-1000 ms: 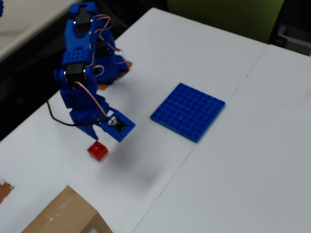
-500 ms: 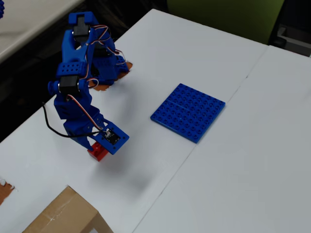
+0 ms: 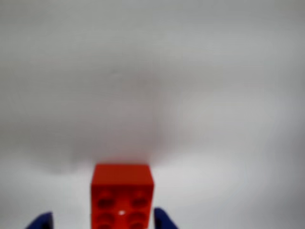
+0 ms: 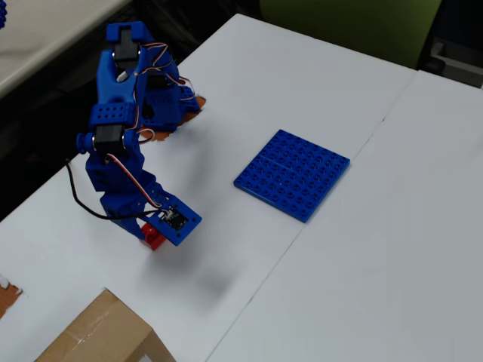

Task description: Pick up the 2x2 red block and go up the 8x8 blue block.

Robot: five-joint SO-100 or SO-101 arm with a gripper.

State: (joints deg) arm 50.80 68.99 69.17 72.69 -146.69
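My gripper should next hold the red block (image 3: 122, 198) by its smooth sides to carry it to the blue block, as that leaves its studs free.
The 2x2 red block (image 3: 122, 198) lies on the white table at the bottom middle of the wrist view, studs up. My gripper (image 3: 101, 222) is open and straddles it. The right blue fingertip (image 3: 162, 220) sits right beside the block, while the left fingertip (image 3: 41, 222) stands apart from it with table showing between. In the overhead view my gripper (image 4: 155, 230) is low over the red block (image 4: 154, 239), which is mostly covered by the wrist. The 8x8 blue block (image 4: 292, 173) lies flat on the table well to the right.
A cardboard box (image 4: 102, 332) stands at the table's near-left corner, close to the gripper. The arm's base (image 4: 162, 102) is at the table's left edge. A seam between two table tops (image 4: 264, 279) runs diagonally past the blue plate.
The arm has bent lower and slid the gripper down over the red block, which lay uncovered beside the gripper a second ago. The block and plate have not moved.
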